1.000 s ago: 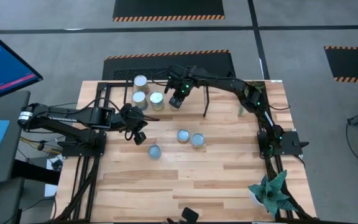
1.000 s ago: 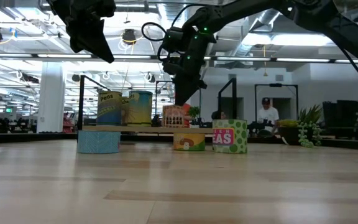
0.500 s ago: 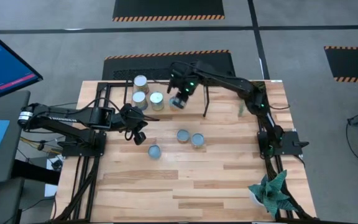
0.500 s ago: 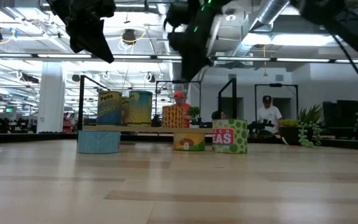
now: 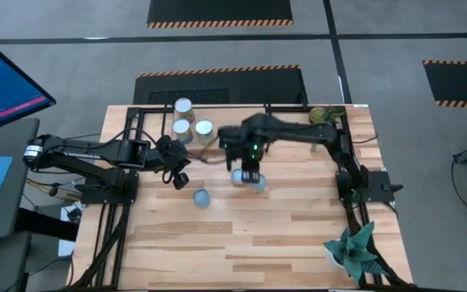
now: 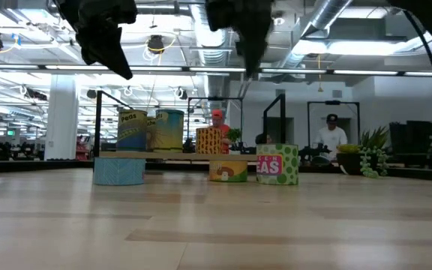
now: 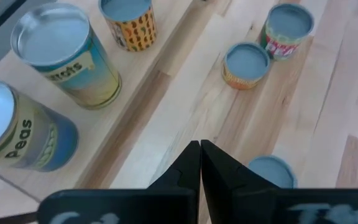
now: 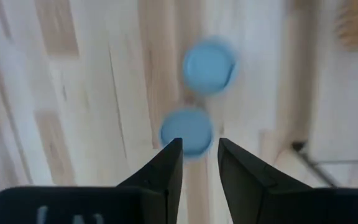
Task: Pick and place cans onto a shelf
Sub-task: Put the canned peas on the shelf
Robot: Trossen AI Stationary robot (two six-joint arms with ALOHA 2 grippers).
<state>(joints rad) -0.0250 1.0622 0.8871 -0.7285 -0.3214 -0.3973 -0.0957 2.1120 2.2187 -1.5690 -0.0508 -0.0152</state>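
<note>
My right gripper is to grab the blue-topped can by its top rim (image 5: 259, 185) next, so that it can set the can on the shelf.
Three cans (image 5: 184, 106) (image 5: 182, 127) (image 5: 204, 128) stand upright on the shelf (image 5: 136, 122) at the far left. Two more cans (image 8: 186, 132) (image 8: 209, 67) stand side by side mid-table. A low blue can (image 5: 201, 197) stands nearer the front. My right gripper (image 8: 197, 149) hangs open above the mid-table pair, pointing down, with nothing between its fingers. Raised over the table left of centre, my left gripper (image 7: 199, 163) is shut and empty.
A potted green plant (image 5: 351, 247) sits at the near right corner and another (image 5: 324, 116) at the far right. Black arm-mount frames run along both side edges. The near half of the table is bare wood (image 5: 258, 235).
My right gripper has risen from beside the orange can on the shelf. It has swung toward the table's near edge, turned to point down, and now hangs over the two mid-table cans. The cans have not moved.
</note>
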